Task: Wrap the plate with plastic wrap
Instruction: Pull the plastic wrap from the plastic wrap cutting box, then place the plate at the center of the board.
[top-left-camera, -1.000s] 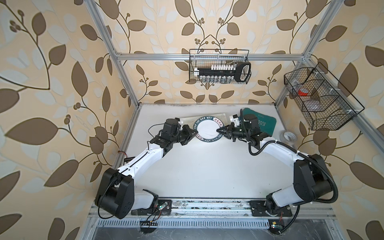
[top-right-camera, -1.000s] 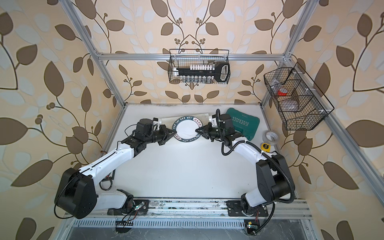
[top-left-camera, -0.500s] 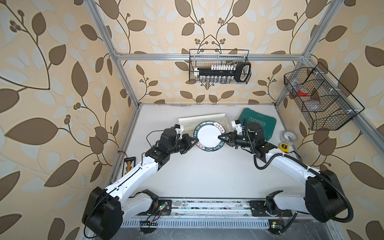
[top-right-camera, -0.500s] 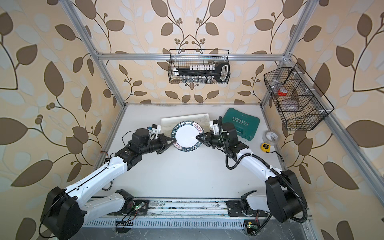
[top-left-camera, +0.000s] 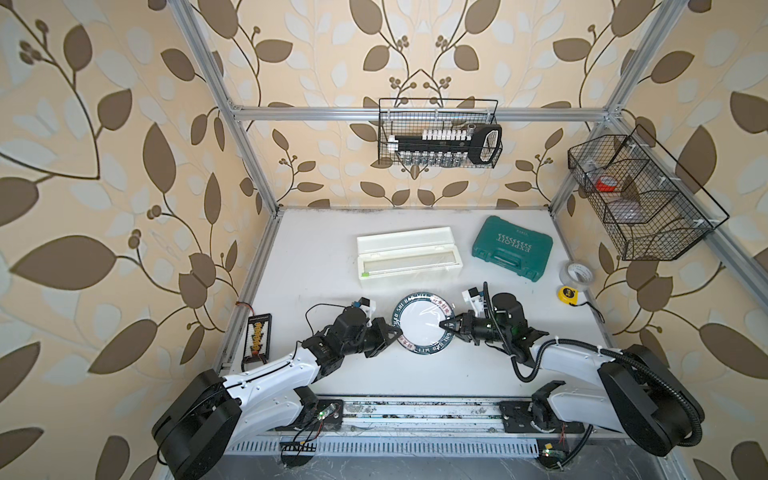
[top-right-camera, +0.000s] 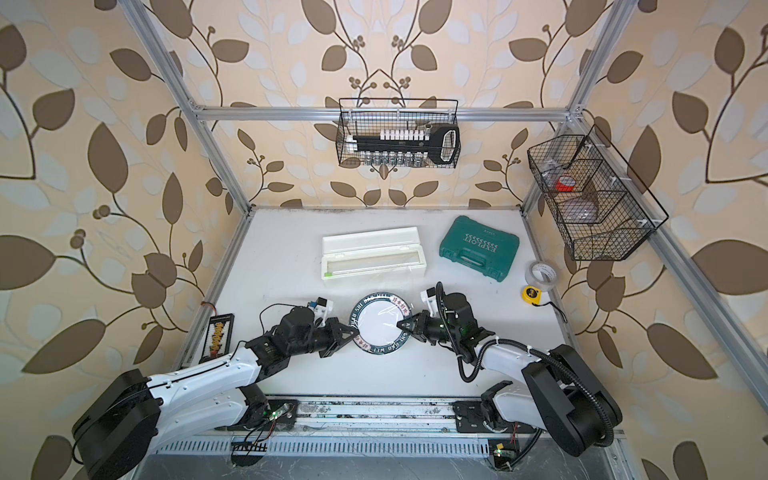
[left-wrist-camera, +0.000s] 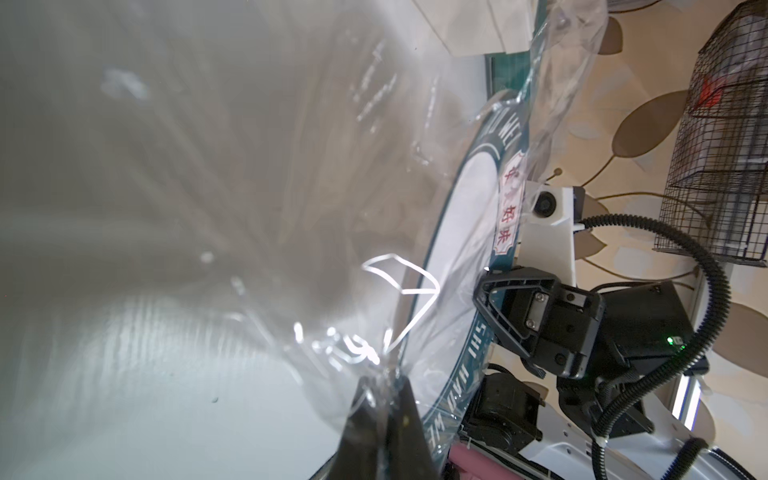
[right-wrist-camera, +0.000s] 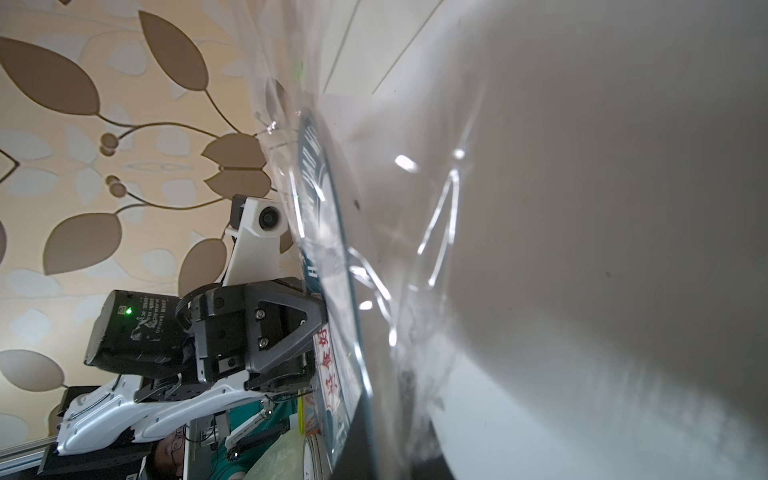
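The plate's edge (left-wrist-camera: 438, 232) is above the table next to my fingers, so it's too early to let go. My left gripper should hold on to the plastic wrap (left-wrist-camera: 374, 299) and lower about 7 cm first, until the plate rests on the table.
The plate (top-left-camera: 420, 325), white with a dark lettered rim, sits between my two grippers in both top views, in front of the white dispenser box (top-left-camera: 409, 259). Crinkly plastic wrap (left-wrist-camera: 374, 299) is stretched over the plate (left-wrist-camera: 465, 224). My left gripper (top-left-camera: 394, 332) is at the plate's left rim, and the left wrist view shows it (left-wrist-camera: 384, 395) shut on a pinched bunch of film. My right gripper (top-left-camera: 446, 328) is at the right rim, and it (right-wrist-camera: 390, 419) is also shut on film beside the rim (right-wrist-camera: 316, 166).
A green tool case (top-left-camera: 513, 249), a clear tape roll (top-left-camera: 575, 274) and a yellow tape measure (top-left-camera: 569, 295) lie at the back right. A small device (top-left-camera: 258, 340) lies by the left edge. Wire baskets (top-left-camera: 438, 133) hang on the back and right walls.
Both arms have drawn back toward the front of the table. The plate came with them, away from the dispenser box. Both grippers stayed shut.
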